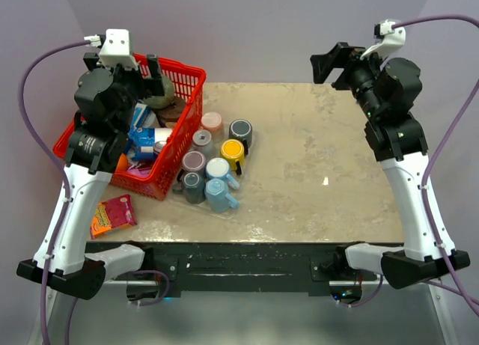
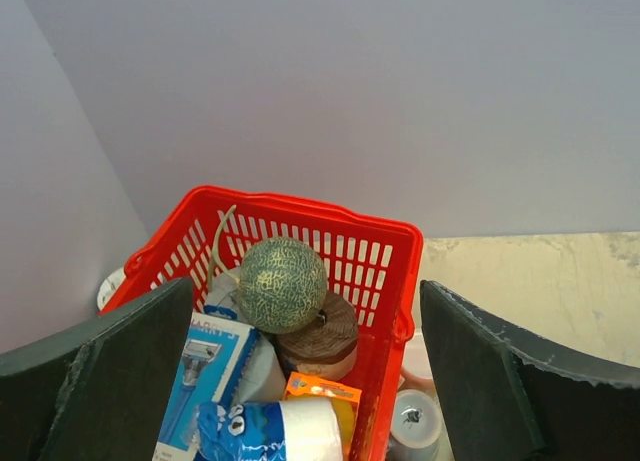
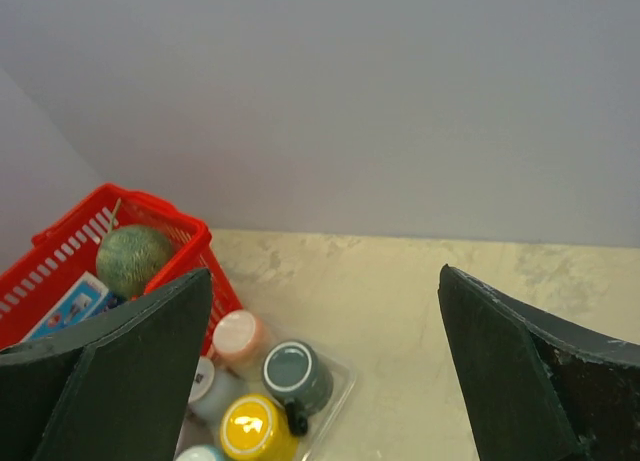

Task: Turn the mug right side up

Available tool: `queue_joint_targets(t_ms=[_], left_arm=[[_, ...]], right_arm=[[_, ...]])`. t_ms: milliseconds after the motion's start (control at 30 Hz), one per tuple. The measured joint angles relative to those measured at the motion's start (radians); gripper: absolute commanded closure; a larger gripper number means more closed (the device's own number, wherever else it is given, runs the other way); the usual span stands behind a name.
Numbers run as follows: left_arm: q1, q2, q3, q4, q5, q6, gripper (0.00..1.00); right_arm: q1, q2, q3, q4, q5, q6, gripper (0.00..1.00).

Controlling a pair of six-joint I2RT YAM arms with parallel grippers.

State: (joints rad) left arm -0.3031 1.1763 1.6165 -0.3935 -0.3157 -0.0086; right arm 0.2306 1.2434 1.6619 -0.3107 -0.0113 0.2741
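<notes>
The mug's rim side is to stay free for my left gripper. My right gripper should next grab the light blue mug's handle from the mug's base side.
Several mugs stand upside down on a clear tray left of centre: pink, dark grey, grey, yellow, mauve, and light blue among them. The right wrist view shows the pink, dark grey and yellow mugs. My left gripper is open and empty, raised above the red basket. My right gripper is open and empty, high over the table's far right, well away from the mugs.
The red basket holds a green melon, a brown wooden jar, a razor box and a blue packet. A red snack packet lies at the table's front left. Bare tabletop spreads to the right of the mugs.
</notes>
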Motion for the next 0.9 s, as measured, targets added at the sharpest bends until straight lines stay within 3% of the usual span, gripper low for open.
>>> queue_joint_targets(t_ms=[200, 367, 700, 900], left_arm=[[0.0, -0.009, -0.069, -0.01, -0.006, -0.055, 0.01], [0.0, -0.009, -0.124, -0.039, -0.031, -0.137, 0.01], [0.0, -0.009, -0.149, -0.148, -0.053, -0.291, 0.01], [0.0, -0.031, -0.17, -0.173, -0.029, -0.33, 0.01]], right_arm=[[0.0, 0.058, -0.011, -0.085, -0.114, 0.005, 0.05], [0.037, 0.035, -0.153, -0.088, -0.223, 0.003, 0.02], [0.484, 0.066, -0.357, -0.085, -0.157, -0.053, 0.05], [0.684, 0.179, -0.426, -0.087, -0.105, -0.087, 0.18]])
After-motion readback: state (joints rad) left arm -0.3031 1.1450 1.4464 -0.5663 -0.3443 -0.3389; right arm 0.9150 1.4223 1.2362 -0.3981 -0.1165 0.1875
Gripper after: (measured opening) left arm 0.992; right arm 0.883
